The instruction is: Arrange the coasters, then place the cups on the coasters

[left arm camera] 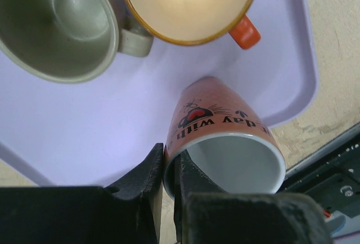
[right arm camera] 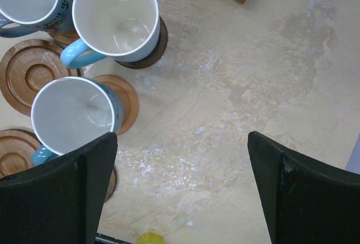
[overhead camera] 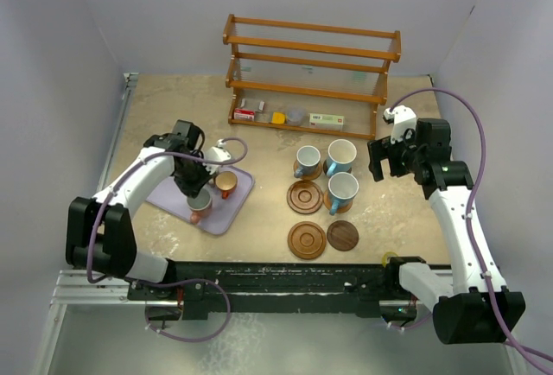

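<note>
The printed cup would come up off the tray [overhead camera: 238, 206] if I lifted my left gripper now, because its fingers pinch the printed cup's side [overhead camera: 200, 206] from inside and outside.
My left gripper [left arm camera: 169, 172] is shut on the rim of a copper-orange printed cup [left arm camera: 225, 137], one finger outside the wall and one inside. That cup [overhead camera: 200, 205] is on the lavender tray [overhead camera: 238, 206], beside another copper-orange cup [left arm camera: 188, 5] and a grey-green cup [left arm camera: 53, 25]. Three pale blue cups [overhead camera: 307, 161] [overhead camera: 339, 156] [overhead camera: 342, 192] stand on coasters at the table's middle. Two grooved coasters [overhead camera: 304, 196] [overhead camera: 307, 239] and a dark brown coaster [overhead camera: 343, 235] lie bare. My right gripper [overhead camera: 384, 157] hangs open to the right of the blue cups [right arm camera: 115, 19], above bare table.
A wooden rack [overhead camera: 311, 68] stands at the back with small boxes and packets [overhead camera: 327, 119] under it. The tray's rim [left arm camera: 306, 58] lies close to the table's near edge. A small yellow thing [right arm camera: 147, 238] sits by the front rail.
</note>
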